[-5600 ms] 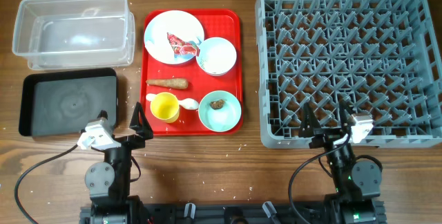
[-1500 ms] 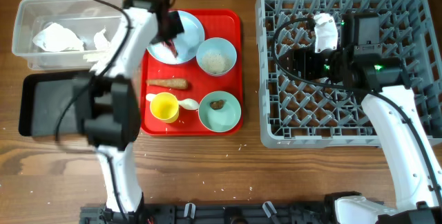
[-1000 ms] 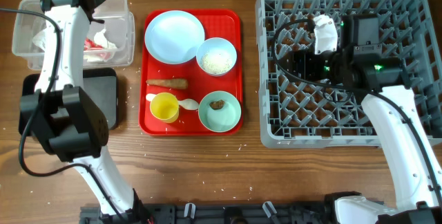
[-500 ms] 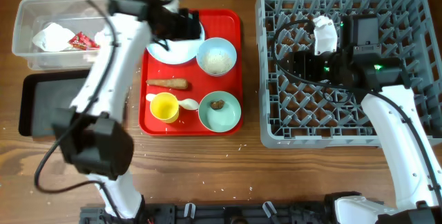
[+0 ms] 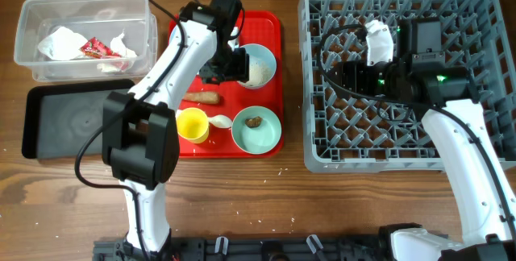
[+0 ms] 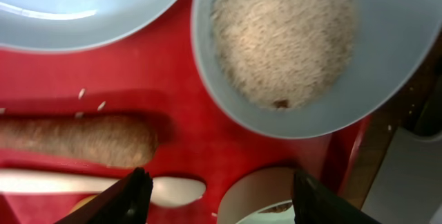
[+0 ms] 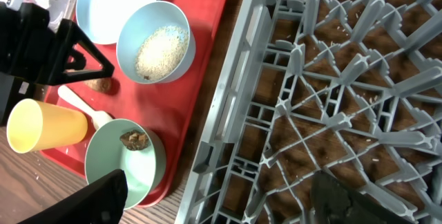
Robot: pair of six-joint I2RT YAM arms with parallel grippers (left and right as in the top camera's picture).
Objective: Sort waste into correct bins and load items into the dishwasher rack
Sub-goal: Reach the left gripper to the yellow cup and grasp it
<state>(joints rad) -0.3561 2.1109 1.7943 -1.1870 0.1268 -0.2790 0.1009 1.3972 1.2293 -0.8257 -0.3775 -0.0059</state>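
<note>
My right gripper grabs the yellow cup point(image 5: 192, 124) around its base end next. The cup's rim stays free, so the cup loads with its opening down into the rack.
My left gripper point(image 5: 225, 66) is open and empty, low over the red tray between the pale-blue bowl of rice grains point(image 5: 256, 66) and the brown carrot-like scrap point(image 5: 201, 97). The left wrist view shows its fingers point(image 6: 222, 198) spread over the tray, with the rice bowl point(image 6: 283, 44), the plate point(image 6: 69, 10), the scrap point(image 6: 76, 140) and the white spoon point(image 6: 110, 189). The yellow cup point(image 5: 192, 124) and the pale-green bowl point(image 5: 256, 130) holding a brown lump stand at the tray's front. Crumpled paper point(image 5: 60, 43) and the red-and-white wrapper point(image 5: 95, 48) lie in the clear tub point(image 5: 81, 7). My right gripper point(image 7: 221, 203) is open and empty over the grey rack point(image 5: 403, 76).
The black tray point(image 5: 81, 120) lies in front of the clear tub, at the left. The red tray point(image 5: 270, 23) sits between the bins and the rack. My left arm crosses over the plate. Small crumbs dot the wooden table near the front.
My left arm has swung from the clear tub back over the red tray and dropped toward the rice bowl and carrot scrap. The wrapper now lies in the tub. The right arm has moved further over the rack.
</note>
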